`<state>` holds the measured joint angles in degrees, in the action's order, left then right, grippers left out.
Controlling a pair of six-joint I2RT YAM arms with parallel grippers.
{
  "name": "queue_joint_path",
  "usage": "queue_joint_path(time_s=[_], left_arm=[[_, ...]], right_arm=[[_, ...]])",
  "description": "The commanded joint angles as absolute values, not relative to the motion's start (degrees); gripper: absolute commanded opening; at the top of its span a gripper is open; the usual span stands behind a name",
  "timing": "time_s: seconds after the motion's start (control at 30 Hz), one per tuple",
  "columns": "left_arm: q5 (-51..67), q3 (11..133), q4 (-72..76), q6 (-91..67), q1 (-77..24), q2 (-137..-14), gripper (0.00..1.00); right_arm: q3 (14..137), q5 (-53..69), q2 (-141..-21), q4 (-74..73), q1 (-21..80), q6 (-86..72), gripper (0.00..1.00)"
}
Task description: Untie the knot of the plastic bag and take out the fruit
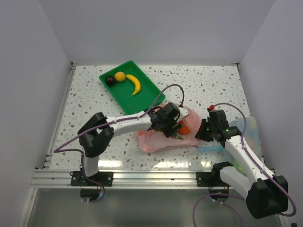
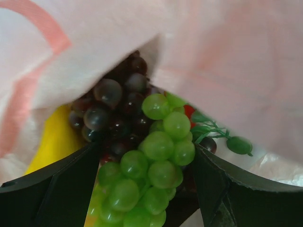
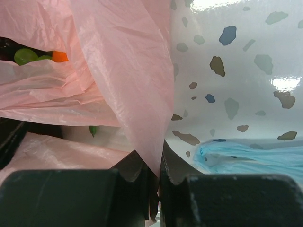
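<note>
The left gripper should close on the green grapes now, as the grapes are between its open fingers and the yellow fruit is behind them.
The pink plastic bag [image 1: 156, 141] lies on its side in the middle of the table with its mouth gaping. My left gripper [image 1: 174, 126] reaches into that mouth. In the left wrist view its jaws [image 2: 147, 151] stand wide open, and a bunch of green grapes [image 2: 158, 146] fills the gap between them. Behind it lie dark purple grapes [image 2: 113, 104] and a yellow fruit [image 2: 54, 137]. An orange fruit [image 1: 184, 128] shows at the opening. My right gripper [image 1: 201, 133] is shut on a fold of the bag's plastic [image 3: 128, 71]. No knot is in view.
A green tray [image 1: 142, 99] at the back left holds a banana [image 1: 135, 84], a round yellow fruit [image 1: 120, 76] and a near-black round fruit [image 1: 110, 80]. A pale blue bag [image 1: 251, 132] lies at the right, beside my right arm.
</note>
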<state>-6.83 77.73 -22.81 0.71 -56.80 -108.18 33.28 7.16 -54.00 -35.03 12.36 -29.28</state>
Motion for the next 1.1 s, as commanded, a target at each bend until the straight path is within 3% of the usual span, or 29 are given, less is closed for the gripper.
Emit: queue_joint_path(time_s=[0.0, 0.13, 0.2, 0.3, 0.4, 0.77, 0.93, 1.07], left_arm=[[-8.1, 76.9, -22.7, 1.0, -57.7, -108.9, 0.80], [-9.1, 75.7, -21.4, 0.4, -57.8, -108.1, 0.67], [-9.1, 75.8, -21.4, 0.4, -57.8, -107.1, 0.46], [-9.2, 75.8, -21.5, 0.4, -57.8, -105.0, 0.31], [-8.6, 76.1, -21.9, 0.4, -57.8, -102.3, 0.24], [-7.1, 80.2, -23.8, -4.3, -57.7, -88.7, 0.15], [-8.2, 79.6, -24.6, -4.8, -57.0, -88.5, 0.18], [-6.4, 78.8, -25.1, -7.1, -56.8, -91.5, 0.14]], right_arm=[[33.2, 9.1, -54.7, -33.0, 12.4, -28.7, 0.12], [33.0, 9.4, -55.0, -32.8, 12.5, -28.7, 0.12], [33.1, 9.2, -55.1, -32.8, 12.5, -28.7, 0.12], [33.2, 9.0, -55.0, -32.8, 12.5, -28.7, 0.12], [33.1, 8.9, -55.0, -32.8, 12.5, -28.9, 0.12], [33.1, 8.3, -55.3, -32.8, 12.5, -29.0, 0.12], [33.0, 8.4, -55.5, -32.3, 12.4, -29.0, 0.12], [33.4, 8.4, -55.5, -32.8, 12.5, -28.7, 0.11]])
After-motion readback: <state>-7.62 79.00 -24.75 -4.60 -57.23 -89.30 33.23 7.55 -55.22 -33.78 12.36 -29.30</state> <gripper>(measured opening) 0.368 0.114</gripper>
